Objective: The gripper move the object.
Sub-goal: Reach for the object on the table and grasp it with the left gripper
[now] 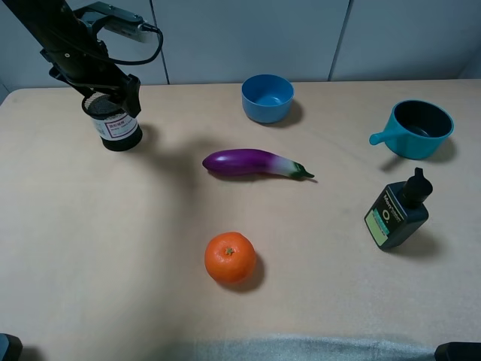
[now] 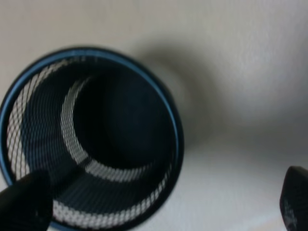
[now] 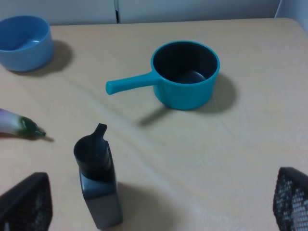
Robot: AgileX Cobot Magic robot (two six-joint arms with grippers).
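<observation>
Next, the left gripper grabs the black wire-mesh cup [image 2: 91,139] by its round rim [image 2: 177,163] to move it.
The black wire-mesh cup [image 1: 119,128] with a white, pink-bordered label stands upright at the far left of the table. My left gripper [image 1: 113,96] hangs right over its rim, its black housing and looping cable above. In the left wrist view I look down into the cup [image 2: 91,139]. The left gripper [image 2: 159,202] is open: one fingertip [image 2: 24,202] shows over the cup's rim and the other [image 2: 296,197] is well outside it. Neither touches the mesh that I can see. My right gripper [image 3: 159,202] is open and empty, high over the table near the dark bottle [image 3: 98,187].
A blue bowl [image 1: 267,98] stands at the back middle and a teal handled cup [image 1: 417,129] at the back right. A purple eggplant [image 1: 252,162] lies mid-table with an orange [image 1: 230,257] in front of it. The dark bottle [image 1: 396,214] stands at the right.
</observation>
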